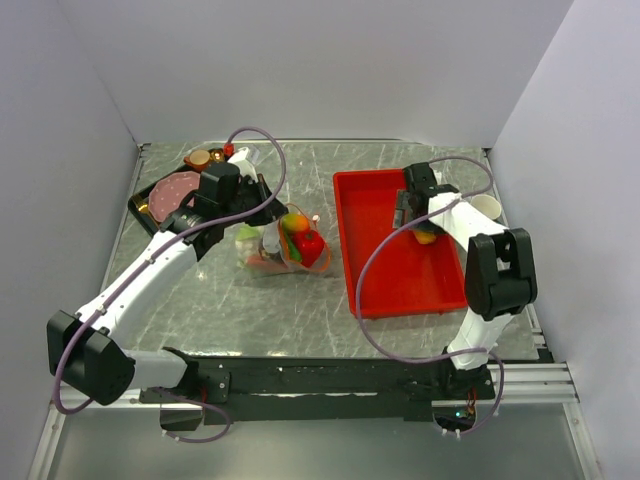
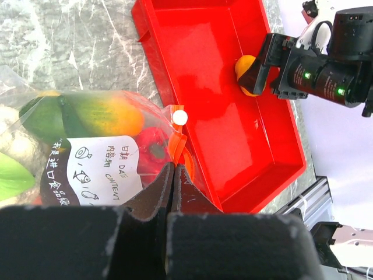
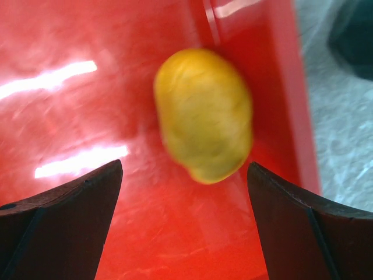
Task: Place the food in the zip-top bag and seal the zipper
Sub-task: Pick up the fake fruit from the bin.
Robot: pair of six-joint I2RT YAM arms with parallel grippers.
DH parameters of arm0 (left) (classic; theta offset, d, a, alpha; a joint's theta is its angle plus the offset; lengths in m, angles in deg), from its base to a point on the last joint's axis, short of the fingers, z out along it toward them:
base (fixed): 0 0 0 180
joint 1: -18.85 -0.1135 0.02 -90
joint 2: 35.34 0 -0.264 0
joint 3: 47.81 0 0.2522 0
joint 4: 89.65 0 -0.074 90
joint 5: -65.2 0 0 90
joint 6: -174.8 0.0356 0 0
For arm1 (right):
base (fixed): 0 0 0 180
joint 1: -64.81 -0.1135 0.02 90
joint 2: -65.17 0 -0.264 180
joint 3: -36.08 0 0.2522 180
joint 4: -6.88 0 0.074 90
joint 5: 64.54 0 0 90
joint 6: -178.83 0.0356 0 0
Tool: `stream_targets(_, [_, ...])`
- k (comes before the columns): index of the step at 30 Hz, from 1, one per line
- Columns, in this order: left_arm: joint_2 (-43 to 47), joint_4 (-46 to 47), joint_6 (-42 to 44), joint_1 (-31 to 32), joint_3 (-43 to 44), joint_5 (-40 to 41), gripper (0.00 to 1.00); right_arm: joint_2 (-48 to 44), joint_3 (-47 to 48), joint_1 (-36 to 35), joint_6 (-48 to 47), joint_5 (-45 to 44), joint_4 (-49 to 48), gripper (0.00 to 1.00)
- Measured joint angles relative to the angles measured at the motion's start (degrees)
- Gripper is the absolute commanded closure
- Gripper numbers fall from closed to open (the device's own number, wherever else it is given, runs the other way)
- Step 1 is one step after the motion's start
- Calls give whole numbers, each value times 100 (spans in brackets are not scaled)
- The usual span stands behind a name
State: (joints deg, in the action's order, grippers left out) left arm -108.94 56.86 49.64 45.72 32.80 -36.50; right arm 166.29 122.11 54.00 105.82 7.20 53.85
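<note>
I should grab the yellow oval fruit across its narrow sides with my right gripper next. Its rounded end then stays free to go into the zip-top bag (image 1: 292,245).
The clear zip-top bag (image 1: 292,245) lies mid-table, holding a green-orange piece (image 2: 99,115), a red piece (image 2: 152,146) and other food. My left gripper (image 2: 173,170) is shut on the bag's edge at the orange-red zipper (image 2: 178,144); in the top view that gripper (image 1: 272,228) sits at the bag's back side. A yellow oval fruit (image 3: 204,114) lies in the red tray (image 1: 385,270) by its right wall. My right gripper (image 3: 183,175) hangs open just above it, with the fingers on either side and not touching. The left wrist view shows the fruit (image 2: 246,73) beside that gripper (image 2: 265,61).
A pink plate (image 1: 175,190) sits in a dark tray at the back left, with small toy pieces (image 1: 205,157) behind it. A dark cup with a white inside (image 1: 487,208) stands right of the red tray. White walls close in the table on three sides.
</note>
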Motion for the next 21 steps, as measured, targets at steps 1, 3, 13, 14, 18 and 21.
stream_targets(1, [0, 2, 0, 2, 0, 0, 99, 17, 9, 33, -17, -24, -17, 6])
stream_targets(3, [0, 9, 2, 2, 0, 0, 99, 59, 24, 94, -42, -44, -70, 6])
stream_targets(13, [-2, 11, 2, 7, 0, 0, 99, 599, 168, 175, -164, 2, -420, 8])
stream_targets(14, [-4, 11, 2, 7, 0, 0, 99, 640, 168, 175, -164, 22, -420, 10])
stream_targets(18, [-7, 11, 4, 7, 0, 0, 99, 706, 155, 175, -164, 127, -481, 12])
stream_targets(21, [-9, 11, 4, 7, 0, 0, 99, 704, 103, 175, -166, 203, -634, 10])
